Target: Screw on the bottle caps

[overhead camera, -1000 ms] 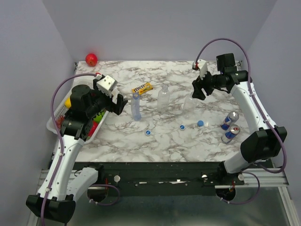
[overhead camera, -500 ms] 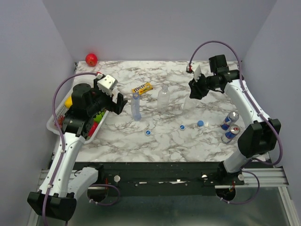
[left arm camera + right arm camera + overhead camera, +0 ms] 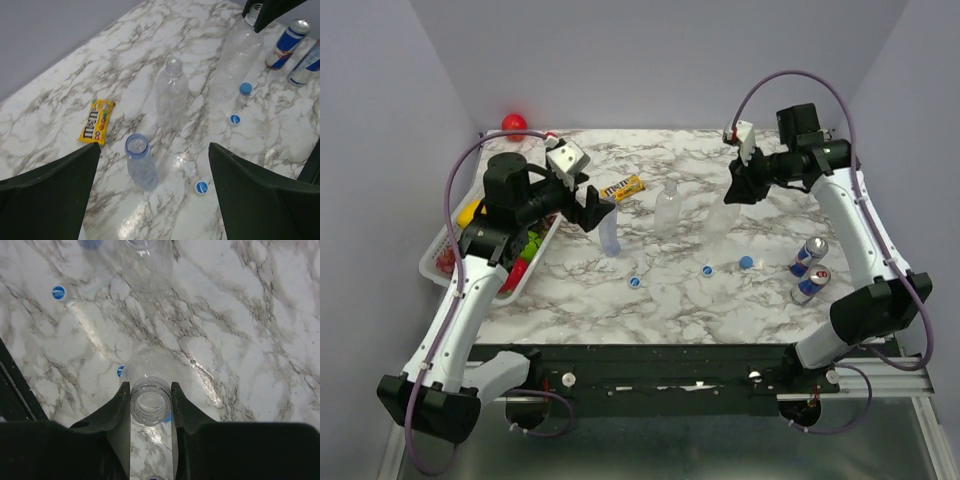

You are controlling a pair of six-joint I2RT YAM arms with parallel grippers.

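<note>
The left gripper will grab the wide clear bottle by its lower body [image 3: 718,228] [image 3: 229,72], which leaves the open neck of the bottle free, to screw on a cap.
My right gripper [image 3: 740,186] is shut on the open neck of a wide clear bottle [image 3: 150,401], one finger [image 3: 119,412] on each side of the thread. That bottle [image 3: 722,216] hangs from my right gripper, just off the marble table. A second clear bottle [image 3: 667,208] stands left of it. The slim blue-tinted bottle [image 3: 140,164] stands uncapped below my left gripper [image 3: 154,150], which is open and wide above it, holding nothing. Three blue caps [image 3: 635,282] [image 3: 707,270] [image 3: 747,262] lie loose on the table in front of the bottles.
Two blue-and-silver cans [image 3: 809,256] [image 3: 810,284] stand at the right, near my right arm. A yellow candy bag [image 3: 623,187] lies behind the blue bottle. A white basket [image 3: 436,252] of fruit sits at the left edge. A red apple [image 3: 513,122] rests in the far left corner.
My right gripper has closed on the neck of the right clear bottle. The left arm has swung up and rightward, over the blue-tinted bottle, still open.
</note>
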